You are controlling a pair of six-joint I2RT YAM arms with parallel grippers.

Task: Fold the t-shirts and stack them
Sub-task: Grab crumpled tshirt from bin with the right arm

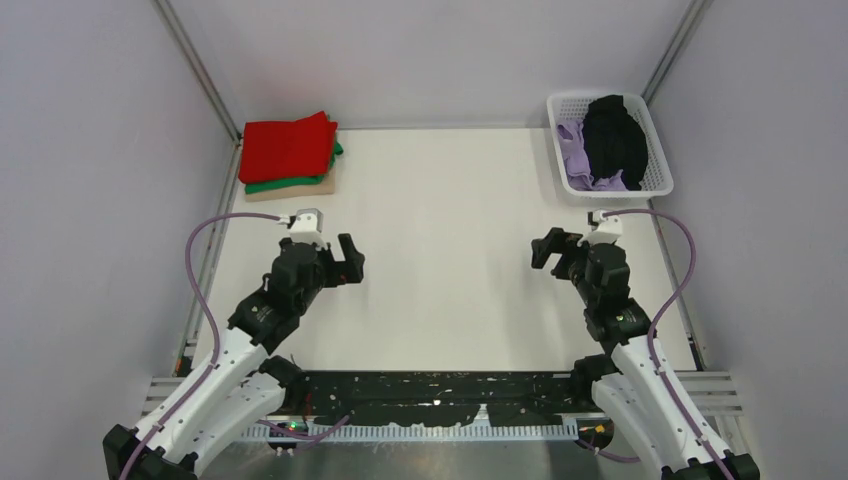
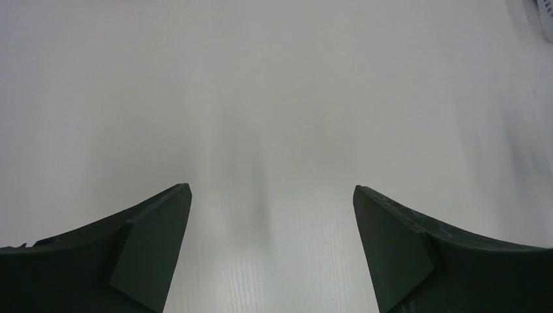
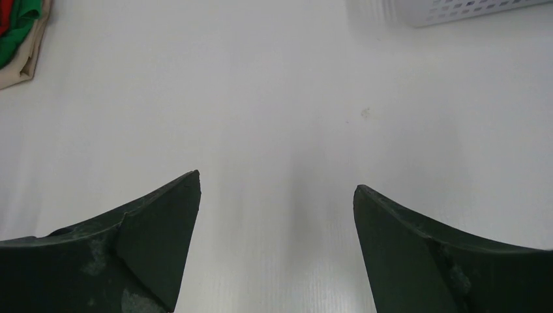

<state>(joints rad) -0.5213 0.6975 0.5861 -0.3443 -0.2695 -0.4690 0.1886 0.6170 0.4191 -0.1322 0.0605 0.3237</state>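
Note:
The lavender t-shirt [image 1: 577, 158] is next for my right gripper, which needs to grab it by its exposed edge to lift it alone and spread it for folding.
A stack of folded t-shirts lies at the back left of the table: red [image 1: 287, 146] on top, green [image 1: 290, 183] under it, beige [image 1: 290, 190] at the bottom. Its corner shows in the right wrist view [image 3: 19, 39]. A black t-shirt [image 1: 615, 140] and a lavender t-shirt [image 1: 577, 158] lie crumpled in the white basket [image 1: 660, 150] at the back right. My left gripper [image 1: 350, 258] is open and empty over bare table, also seen in the left wrist view [image 2: 272, 192]. My right gripper [image 1: 548, 248] is open and empty [image 3: 277, 182].
The white table [image 1: 445, 250] stretches between both arms. The basket's edge shows in the right wrist view [image 3: 456, 10]. Grey walls with metal rails close in the left, right and back sides. A black strip with cable runs along the near edge [image 1: 430, 400].

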